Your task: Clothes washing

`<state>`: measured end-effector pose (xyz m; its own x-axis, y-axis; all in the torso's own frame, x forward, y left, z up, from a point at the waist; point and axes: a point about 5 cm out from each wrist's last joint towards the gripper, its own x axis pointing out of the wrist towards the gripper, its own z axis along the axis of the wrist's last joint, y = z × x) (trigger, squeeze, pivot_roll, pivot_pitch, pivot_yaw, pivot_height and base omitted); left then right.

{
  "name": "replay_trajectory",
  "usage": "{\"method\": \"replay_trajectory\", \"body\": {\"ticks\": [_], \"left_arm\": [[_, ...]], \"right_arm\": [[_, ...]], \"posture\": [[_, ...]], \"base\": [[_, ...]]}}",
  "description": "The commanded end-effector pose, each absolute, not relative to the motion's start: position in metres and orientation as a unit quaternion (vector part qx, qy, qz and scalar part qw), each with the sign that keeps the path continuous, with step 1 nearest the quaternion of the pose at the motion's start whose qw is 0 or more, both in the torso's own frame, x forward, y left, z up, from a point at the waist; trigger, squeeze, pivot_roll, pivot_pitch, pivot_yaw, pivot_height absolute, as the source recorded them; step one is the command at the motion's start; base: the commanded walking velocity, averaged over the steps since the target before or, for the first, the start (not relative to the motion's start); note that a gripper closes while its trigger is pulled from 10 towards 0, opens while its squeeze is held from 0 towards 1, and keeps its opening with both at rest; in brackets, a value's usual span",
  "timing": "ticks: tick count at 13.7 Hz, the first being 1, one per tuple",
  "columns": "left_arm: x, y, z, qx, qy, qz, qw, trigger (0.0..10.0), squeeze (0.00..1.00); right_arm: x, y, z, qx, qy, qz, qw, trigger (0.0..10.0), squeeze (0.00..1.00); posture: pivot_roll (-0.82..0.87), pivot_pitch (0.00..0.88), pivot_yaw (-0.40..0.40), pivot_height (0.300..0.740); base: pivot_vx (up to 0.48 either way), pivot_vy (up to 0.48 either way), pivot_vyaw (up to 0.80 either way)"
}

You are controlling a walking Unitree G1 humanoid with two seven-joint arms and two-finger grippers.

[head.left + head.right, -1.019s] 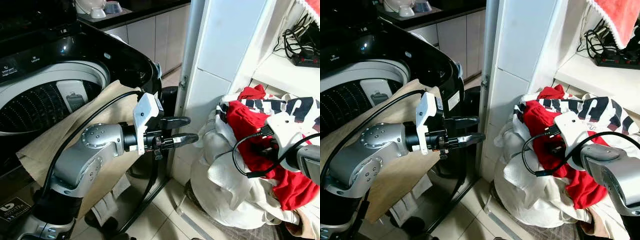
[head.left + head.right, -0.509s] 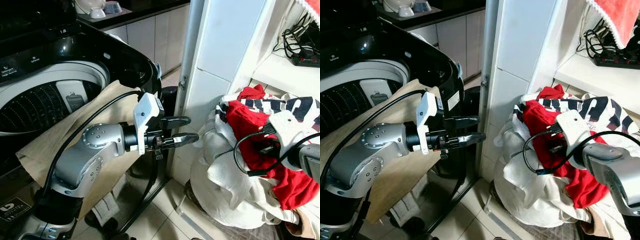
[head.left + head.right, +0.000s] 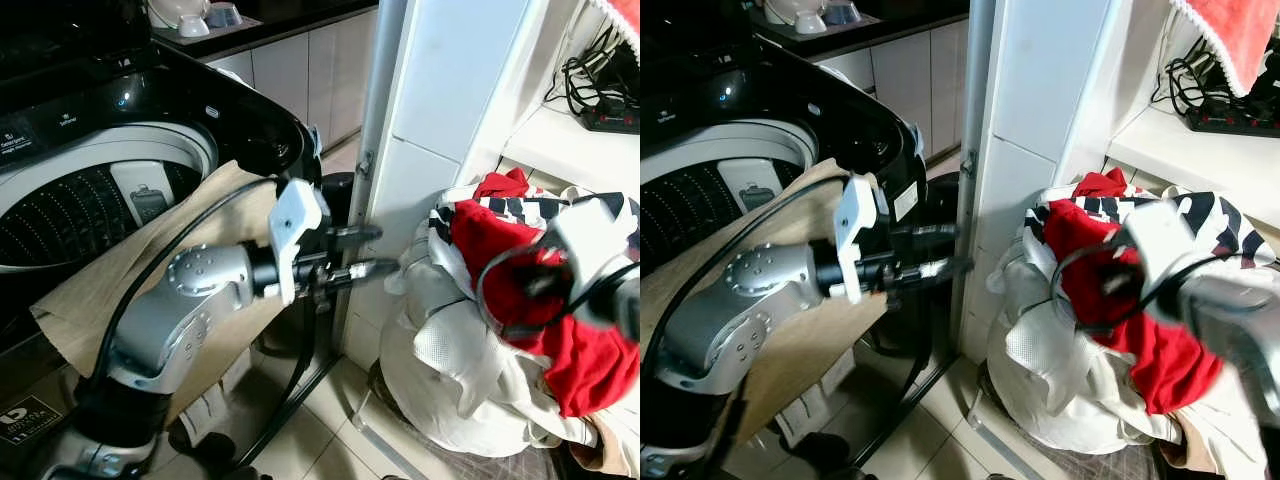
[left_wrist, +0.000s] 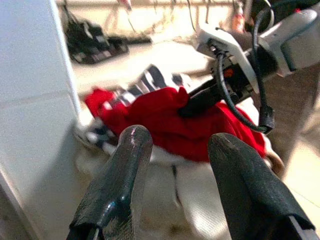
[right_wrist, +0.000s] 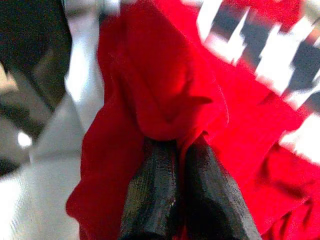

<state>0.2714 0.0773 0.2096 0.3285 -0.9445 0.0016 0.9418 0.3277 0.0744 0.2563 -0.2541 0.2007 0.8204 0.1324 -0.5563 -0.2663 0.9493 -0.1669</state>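
The rest of the garment lies slack over the heap. My left gripper needs to grab the red garment (image 3: 486,243) next by its raised fold beside my right gripper.
A red garment (image 3: 486,243) lies on top of a heap of laundry (image 3: 440,370) at the right, beside a black-and-white striped piece (image 3: 520,208). My right gripper (image 5: 175,142) is shut on a fold of the red garment and shows blurred in the eye views (image 3: 545,285). My left gripper (image 3: 372,252) hangs open in mid-air between the washing machine and the heap, fingers (image 4: 132,150) pointing at the red cloth and holding nothing. The top-loading washing machine (image 3: 80,210) stands open at the left, with a beige cloth (image 3: 150,270) draped over its front rim.
A white tiled wall corner and metal post (image 3: 385,120) stand between the machine and the heap. A shelf with a power strip and cables (image 3: 600,110) is behind the heap, a pink towel (image 3: 1240,30) above it. Tiled floor (image 3: 320,440) lies below.
My right arm has moved up and to the right with the red garment in its grip and is now blurred. The left gripper has risen slightly.
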Motion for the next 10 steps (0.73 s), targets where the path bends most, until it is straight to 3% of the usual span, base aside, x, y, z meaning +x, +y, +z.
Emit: {"method": "replay_trajectory", "body": {"ticks": [1,3,6,7,10], "left_arm": [[0.280,0.080,0.224,0.043,-0.061,-0.547,0.834,10.0,0.00],[0.288,0.076,0.241,0.036,-0.106,-0.514,0.851,10.0,0.00],[0.290,0.061,0.257,0.022,-0.146,-0.499,0.854,10.0,0.00],[0.286,0.046,0.258,0.007,-0.153,-0.511,0.846,10.0,0.00],[0.282,0.030,0.254,-0.007,-0.155,-0.514,0.844,10.0,0.00]], "right_arm": [[0.259,-0.255,0.221,-0.108,0.241,0.108,0.959,0.0,0.00],[0.263,-0.247,0.246,-0.052,0.180,0.144,0.972,0.0,0.00],[0.268,-0.227,0.264,0.043,0.122,0.211,0.969,0.0,0.00],[0.272,-0.208,0.272,0.113,0.082,0.265,0.954,0.0,0.00],[0.276,-0.185,0.286,0.207,0.030,0.327,0.921,0.0,0.00]], "posture": [[-0.11,0.000,-0.004,0.740],[-0.11,0.000,-0.003,0.740],[-0.11,0.000,-0.006,0.740],[-0.11,0.000,-0.007,0.740],[-0.11,0.000,-0.007,0.740]], "base": [[0.000,0.000,0.00],[0.000,0.000,0.00],[0.000,0.000,0.00],[0.000,0.000,0.00],[0.000,0.000,0.00]]}}
